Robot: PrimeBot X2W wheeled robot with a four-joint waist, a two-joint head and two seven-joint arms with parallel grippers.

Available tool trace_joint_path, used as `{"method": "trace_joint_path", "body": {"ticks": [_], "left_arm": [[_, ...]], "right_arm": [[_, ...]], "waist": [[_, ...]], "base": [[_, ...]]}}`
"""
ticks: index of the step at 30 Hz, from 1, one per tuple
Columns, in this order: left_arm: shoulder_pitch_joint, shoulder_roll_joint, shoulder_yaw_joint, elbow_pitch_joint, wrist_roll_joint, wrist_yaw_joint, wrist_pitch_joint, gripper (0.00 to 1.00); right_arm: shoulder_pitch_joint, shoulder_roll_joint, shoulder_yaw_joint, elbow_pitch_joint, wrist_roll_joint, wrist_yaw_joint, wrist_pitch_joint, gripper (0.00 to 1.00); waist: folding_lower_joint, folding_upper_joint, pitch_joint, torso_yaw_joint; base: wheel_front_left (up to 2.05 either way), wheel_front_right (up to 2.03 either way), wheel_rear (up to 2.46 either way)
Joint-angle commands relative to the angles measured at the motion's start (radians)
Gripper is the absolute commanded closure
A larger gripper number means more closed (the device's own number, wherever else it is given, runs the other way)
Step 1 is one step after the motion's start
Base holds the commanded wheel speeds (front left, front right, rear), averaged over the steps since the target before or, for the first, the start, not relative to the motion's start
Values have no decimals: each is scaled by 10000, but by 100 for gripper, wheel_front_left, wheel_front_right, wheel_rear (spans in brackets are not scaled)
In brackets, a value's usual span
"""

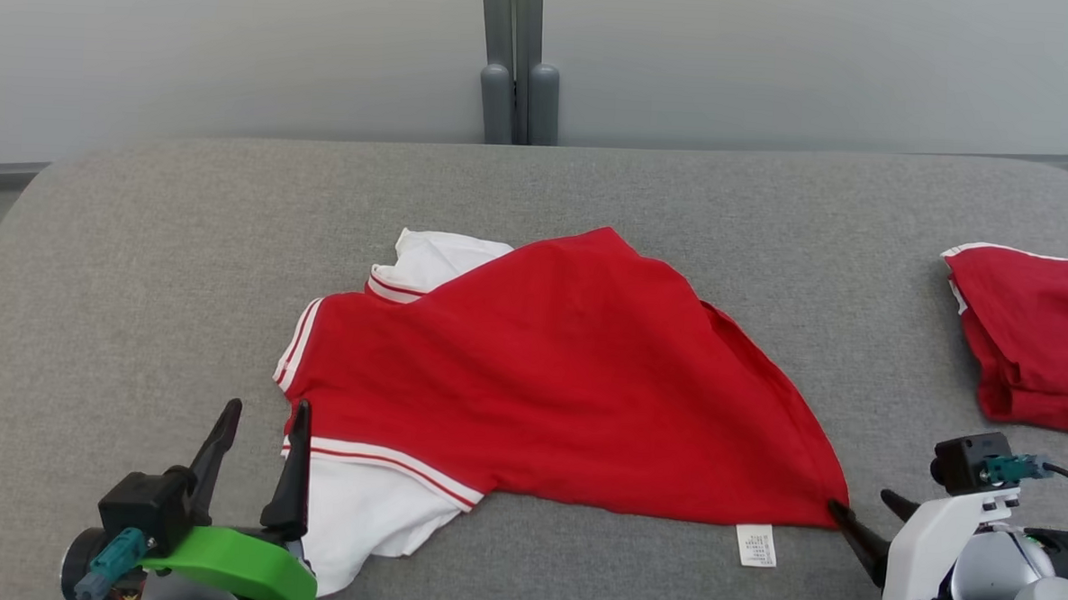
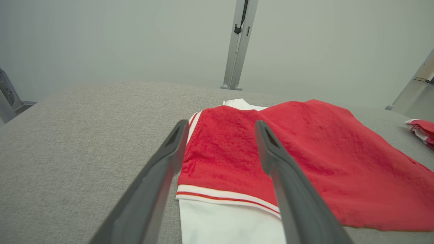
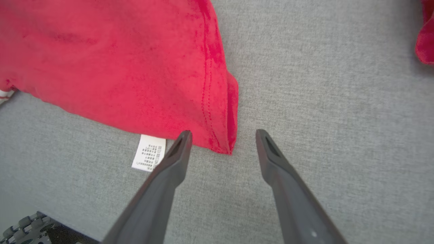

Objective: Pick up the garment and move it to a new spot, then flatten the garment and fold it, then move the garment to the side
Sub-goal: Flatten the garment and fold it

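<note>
The red garment needs to be flattened for folding, so my right gripper should next grab it by its hem corner [image 1: 830,508] beside the care label [image 1: 756,544].
A red garment [image 1: 566,383] with white sleeves and striped trim lies spread on the grey table [image 1: 138,274]. A white care label [image 1: 756,544] sticks out from its near edge. My left gripper [image 1: 263,414] stands open at the garment's left end, its fingers on either side of the red edge above the white sleeve [image 2: 217,227] and red body [image 2: 305,152]. My right gripper [image 1: 863,510] is open at the garment's pointed right corner [image 3: 227,142], which lies just ahead of the gap between its fingers, with the label [image 3: 149,152] to the left.
A second red garment [image 1: 1033,335], folded in a heap, lies at the table's right edge [image 3: 428,37]. A grey post [image 1: 517,60] stands behind the table against a pale wall. Bare grey cloth surface lies at the left and far side.
</note>
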Motion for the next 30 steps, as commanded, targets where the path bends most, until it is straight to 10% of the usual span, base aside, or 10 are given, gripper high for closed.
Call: {"method": "trace_joint_path", "body": {"ticks": [1,16,30], "left_arm": [[135,137,93,-63,92,54,-31,0],[675,695,1094,-1920,823,872,-30,0],[1177,-544,2328,-1090,1962,-56,-31,0]], "right_arm": [[-4,-18,-154,-146,-119,0,-180,0],[410,1216,-1882,-2960,-1140,0,-3597,0],[167,1703,-1570,-1232,-1682,0,-6088,0]], "waist": [[0,0,-177,-67],[0,0,-618,-438],[0,0,-630,-444]], "base": [[0,0,0],[0,0,0],[0,0,0]]}}
